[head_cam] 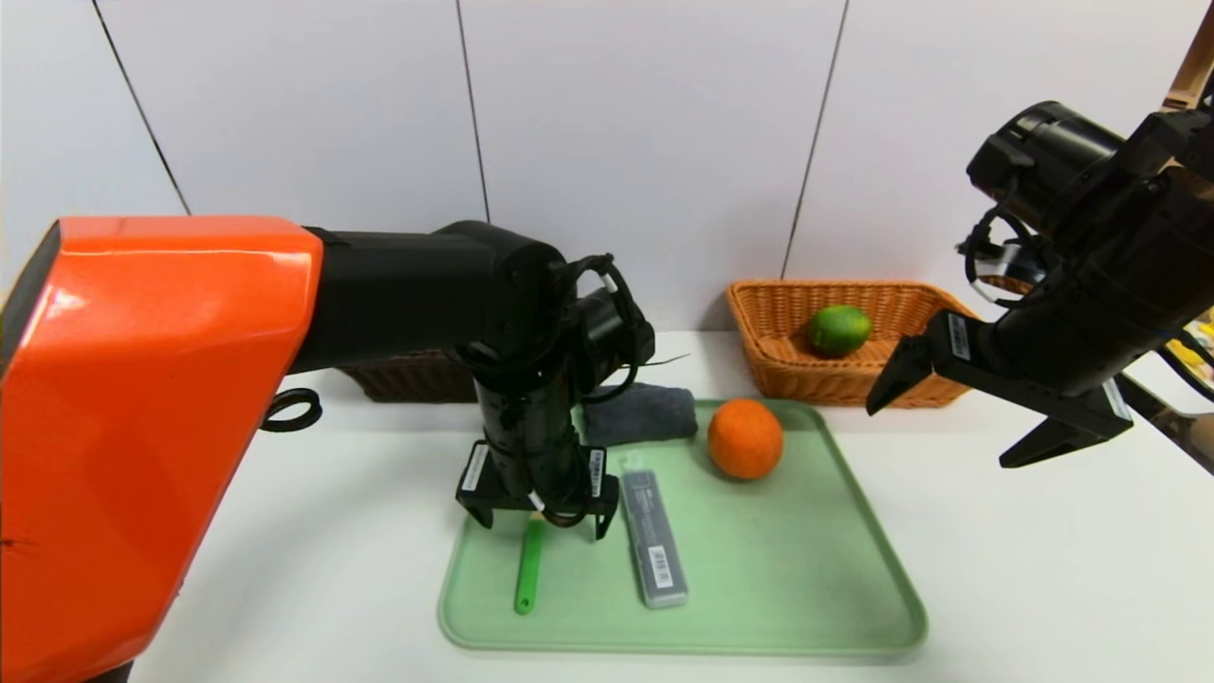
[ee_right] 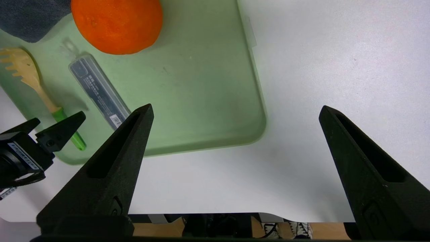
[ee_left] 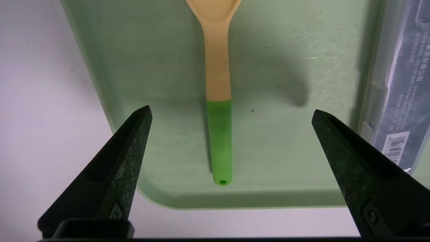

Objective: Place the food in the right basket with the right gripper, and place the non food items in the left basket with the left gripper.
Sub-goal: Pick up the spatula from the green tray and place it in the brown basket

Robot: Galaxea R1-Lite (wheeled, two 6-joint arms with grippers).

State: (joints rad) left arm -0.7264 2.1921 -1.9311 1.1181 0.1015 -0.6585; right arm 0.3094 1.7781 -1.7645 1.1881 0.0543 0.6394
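The fork-spoon is long and thin with a wide head (ee_left: 214, 6), so the left gripper needs to grab the top of its green handle (ee_left: 219, 113) next, near its middle.
The yellow fork-spoon with a green handle (head_cam: 529, 569) (ee_left: 218, 101) lies on the pale green tray's left side. My left gripper (head_cam: 542, 522) (ee_left: 231, 111) hangs open just above it, one finger on each side of the handle, touching nothing. The grey barcoded case (head_cam: 654, 550) (ee_left: 399, 101) lies beside it, and the dark grey towel (head_cam: 640, 415) sits at the tray's back. The orange (head_cam: 745, 438) (ee_right: 117, 23) rests on the tray. The green citrus (head_cam: 838, 330) lies in the orange-tan basket (head_cam: 835, 387). My right gripper (head_cam: 939, 436) (ee_right: 235, 107) hovers open and empty, right of the tray.
The pale green tray (head_cam: 778, 569) (ee_right: 201, 101) fills the middle of the white table. The dark brown basket (head_cam: 408, 375) stands at the back left, mostly hidden behind my left arm. The table's front edge (ee_right: 215, 213) shows in the right wrist view.
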